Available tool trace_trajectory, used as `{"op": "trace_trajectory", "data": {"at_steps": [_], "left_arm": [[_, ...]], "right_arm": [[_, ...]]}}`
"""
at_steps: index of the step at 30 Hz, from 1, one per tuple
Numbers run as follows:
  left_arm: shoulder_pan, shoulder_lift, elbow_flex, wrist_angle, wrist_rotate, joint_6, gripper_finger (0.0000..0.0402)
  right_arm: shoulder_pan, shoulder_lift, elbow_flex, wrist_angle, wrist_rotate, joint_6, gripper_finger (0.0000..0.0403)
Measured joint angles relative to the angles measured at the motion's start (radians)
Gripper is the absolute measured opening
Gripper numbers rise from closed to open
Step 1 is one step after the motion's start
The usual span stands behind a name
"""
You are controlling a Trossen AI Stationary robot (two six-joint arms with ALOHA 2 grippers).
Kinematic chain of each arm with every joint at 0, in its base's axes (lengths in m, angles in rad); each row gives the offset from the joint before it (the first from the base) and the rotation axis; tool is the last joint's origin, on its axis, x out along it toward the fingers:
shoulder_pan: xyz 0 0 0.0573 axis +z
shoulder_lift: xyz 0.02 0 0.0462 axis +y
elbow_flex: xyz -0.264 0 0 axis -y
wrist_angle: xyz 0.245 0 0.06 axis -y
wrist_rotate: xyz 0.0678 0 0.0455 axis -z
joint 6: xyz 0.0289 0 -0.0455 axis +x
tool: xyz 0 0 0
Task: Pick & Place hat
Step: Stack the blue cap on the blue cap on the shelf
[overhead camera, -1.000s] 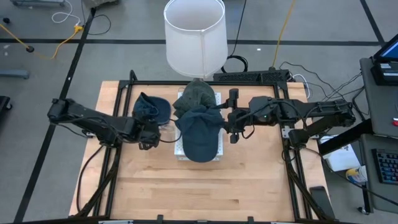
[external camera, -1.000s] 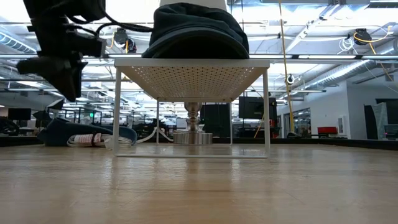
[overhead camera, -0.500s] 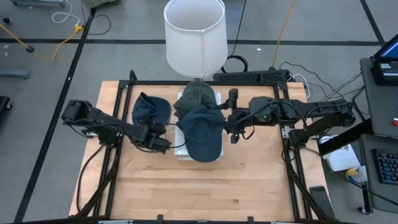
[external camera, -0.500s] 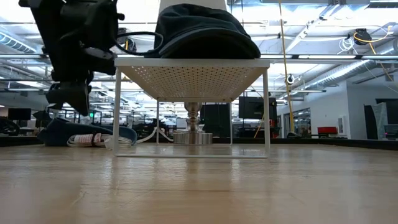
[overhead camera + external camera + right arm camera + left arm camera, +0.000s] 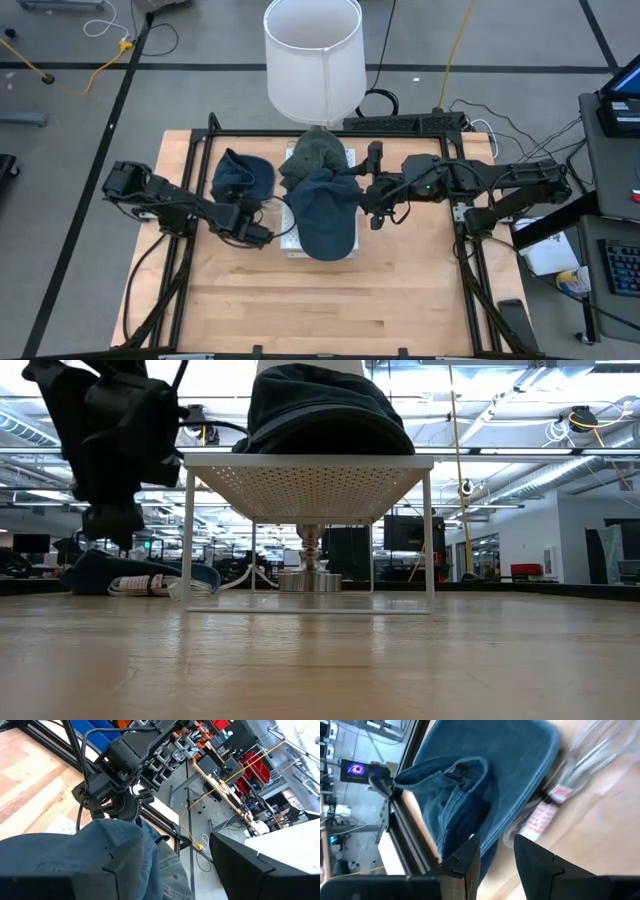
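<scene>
My left gripper grabs the blue hat on the table by the edge of its brim (image 5: 262, 194) next, to put the hat on the white rack (image 5: 291, 243).
A white wire rack (image 5: 291, 243) stands mid-table, with an olive hat (image 5: 316, 152) on its far part and a dark blue hat (image 5: 325, 212) on its near part. A second blue hat (image 5: 240, 176) lies on the table left of the rack, beside a bundled, labelled cord (image 5: 545, 812). My left gripper (image 5: 257, 233) hangs open above the table just left of the rack, near that hat (image 5: 470, 785), with nothing between its fingers. My right gripper (image 5: 366, 192) stands open at the right edge of the rack's blue hat (image 5: 100, 852). My right gripper comes level from the table's right, its half-open fingers at the right edge (image 5: 130, 845) of the blue hat lying on the rack. I cannot tell whether a finger touches the cloth.
A lamp with a white shade (image 5: 313, 55) stands behind the rack, its base (image 5: 310, 575) showing under the shelf. A black frame (image 5: 210, 135) borders the wooden table (image 5: 330, 300). Bare wood lies toward the near edge.
My left gripper has sunk toward the table and gone toward the right and near edges, up to the rack's left side, rolling as it went. On the rack, the blue hat's right edge has shifted slightly.
</scene>
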Motion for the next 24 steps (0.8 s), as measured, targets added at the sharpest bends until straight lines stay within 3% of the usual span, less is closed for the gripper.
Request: {"op": "trace_trajectory", "data": {"at_steps": [9,18,24], "left_arm": [[0.02,-0.001,-0.046,-0.018,-0.012,0.015,0.0124],[0.021,0.0,-0.206,0.138,-0.018,0.011,0.0124],[0.026,0.0,-0.23,0.15,-0.027,-0.006,0.0117]], "right_arm": [[0.0,0.0,0.0,0.011,0.0,-0.034,0.0222],[0.002,0.001,0.0,0.018,-0.001,-0.031,0.0222],[0.01,0.001,0.0,0.059,-0.007,0.004,0.0218]]}}
